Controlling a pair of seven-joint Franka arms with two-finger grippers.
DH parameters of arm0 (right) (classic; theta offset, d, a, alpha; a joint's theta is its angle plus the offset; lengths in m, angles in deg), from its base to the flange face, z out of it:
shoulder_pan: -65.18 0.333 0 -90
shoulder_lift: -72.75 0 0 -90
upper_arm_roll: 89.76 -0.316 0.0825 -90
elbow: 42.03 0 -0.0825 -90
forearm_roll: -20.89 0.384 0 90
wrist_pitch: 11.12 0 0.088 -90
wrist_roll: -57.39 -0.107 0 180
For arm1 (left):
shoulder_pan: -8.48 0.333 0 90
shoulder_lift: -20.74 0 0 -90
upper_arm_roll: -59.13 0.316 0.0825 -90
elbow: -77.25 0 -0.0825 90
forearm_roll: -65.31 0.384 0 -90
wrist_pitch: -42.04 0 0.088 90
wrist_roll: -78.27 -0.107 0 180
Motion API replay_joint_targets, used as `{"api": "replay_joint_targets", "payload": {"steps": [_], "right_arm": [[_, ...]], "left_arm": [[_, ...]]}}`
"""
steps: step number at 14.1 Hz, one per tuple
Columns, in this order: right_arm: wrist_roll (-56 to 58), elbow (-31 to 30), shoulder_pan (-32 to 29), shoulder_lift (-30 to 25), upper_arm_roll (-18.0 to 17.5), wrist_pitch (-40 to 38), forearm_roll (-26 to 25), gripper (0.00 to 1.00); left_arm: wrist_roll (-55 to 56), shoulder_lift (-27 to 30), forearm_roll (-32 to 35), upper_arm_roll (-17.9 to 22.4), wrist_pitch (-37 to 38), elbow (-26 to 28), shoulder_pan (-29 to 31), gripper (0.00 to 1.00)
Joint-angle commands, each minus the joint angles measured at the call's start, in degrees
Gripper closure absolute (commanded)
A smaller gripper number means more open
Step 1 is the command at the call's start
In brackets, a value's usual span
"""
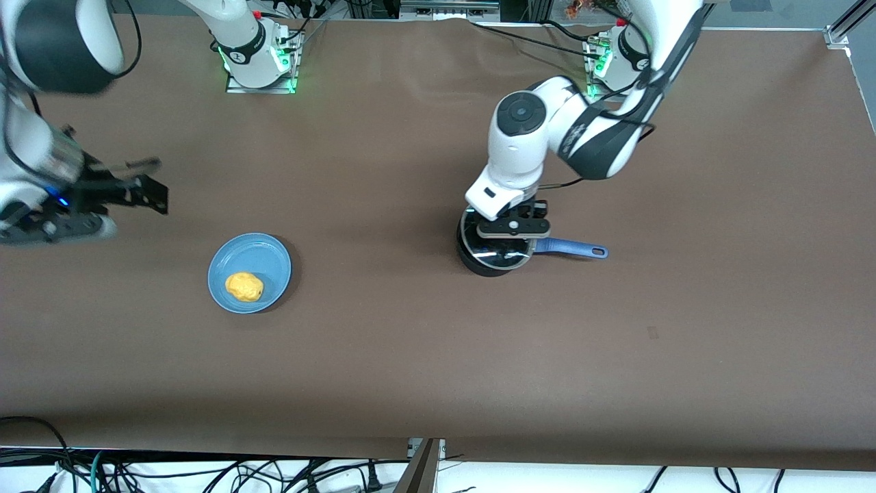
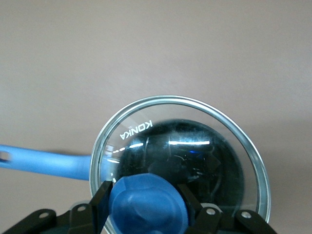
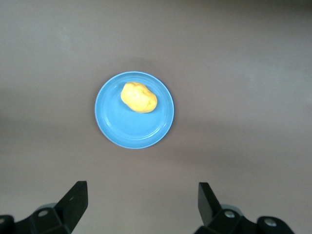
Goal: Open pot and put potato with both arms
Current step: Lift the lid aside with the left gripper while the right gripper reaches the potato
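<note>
The yellow potato should go into the black pot (image 1: 481,264), so my right gripper should next grab it by its rounded middle (image 1: 244,287).
The black pot (image 1: 481,264) stands mid-table, its blue handle (image 1: 572,248) pointing toward the left arm's end. The glass lid (image 1: 498,255) is held up over it. My left gripper (image 1: 513,229) is shut on the lid's blue knob (image 2: 146,204), one finger pressed on each side. The left wrist view shows the lid (image 2: 195,122) and the handle (image 2: 44,163). The yellow potato (image 1: 244,287) lies on a blue plate (image 1: 265,255) toward the right arm's end. My right gripper (image 1: 147,179) is open and empty, up in the air. Its wrist view shows the potato (image 3: 139,97) on the plate (image 3: 136,130).
The brown table cloth (image 1: 383,342) is bare between the plate and the pot. The arm bases with green lights (image 1: 256,65) stand along the table edge farthest from the front camera. Cables lie below the table's near edge.
</note>
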Motion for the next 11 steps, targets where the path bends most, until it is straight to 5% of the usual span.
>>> {"api": "replay_joint_targets", "payload": {"steps": [1, 3, 7, 11], "right_arm": [[3.9, -1.55, -0.22, 6.04, -0.08, 5.06, 0.24, 0.0], [7.32, -1.55, 0.05, 10.78, -0.17, 8.3, 0.15, 0.0], [14.19, -1.47, 1.89, 19.23, -0.26, 16.04, -0.02, 0.0], [17.97, -1.55, 3.3, 23.98, -0.26, 22.11, -0.11, 0.0]], "left_arm": [[-14.82, 5.26, -2.9, -0.56, 3.33, 0.88, 7.71, 0.46], [-29.66, 7.55, -5.81, 3.38, 5.01, 0.88, 11.76, 0.46], [-57.88, 7.92, -11.7, 17.87, 4.75, 0.8, 14.5, 0.45], [-70.32, 3.36, -15.84, 26.94, 1.43, 1.32, 16.7, 0.42]]}}
